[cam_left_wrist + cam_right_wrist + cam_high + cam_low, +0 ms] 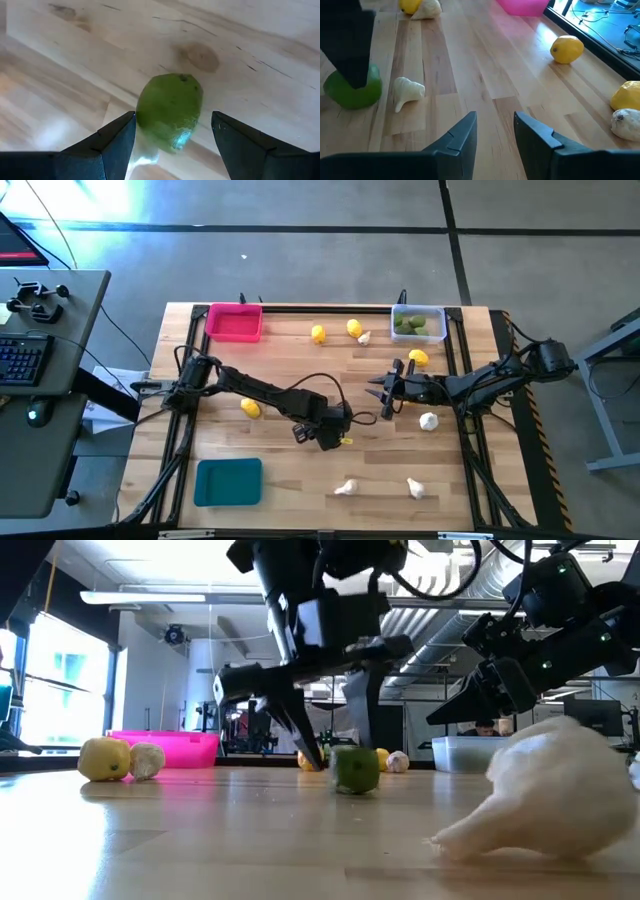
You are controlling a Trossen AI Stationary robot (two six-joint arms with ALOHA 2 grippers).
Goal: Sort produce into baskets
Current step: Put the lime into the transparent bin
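Observation:
My left gripper is going to grab the green lime by its rounded middle (169,111) next, so the lime can be sorted into the clear basket with the other limes.
A green lime (170,110) lies on the wooden table near its middle. My left gripper (172,120) points steeply down over it, open, one finger on each side of the lime (355,768). I see no touch. My right gripper (383,395) waits right of the middle, open with nothing between its fingers (465,132). The pink basket (236,322) stands at the far left and the teal basket (228,482) at the near left. The clear basket (418,323) at the far right holds limes.
Lemons lie at the far middle (318,334) (354,328), by the clear basket (418,358) and left of the middle (250,408). Garlic bulbs lie below my right gripper (428,421) and near the front edge (345,488) (415,488). A dark frame (470,380) edges the table.

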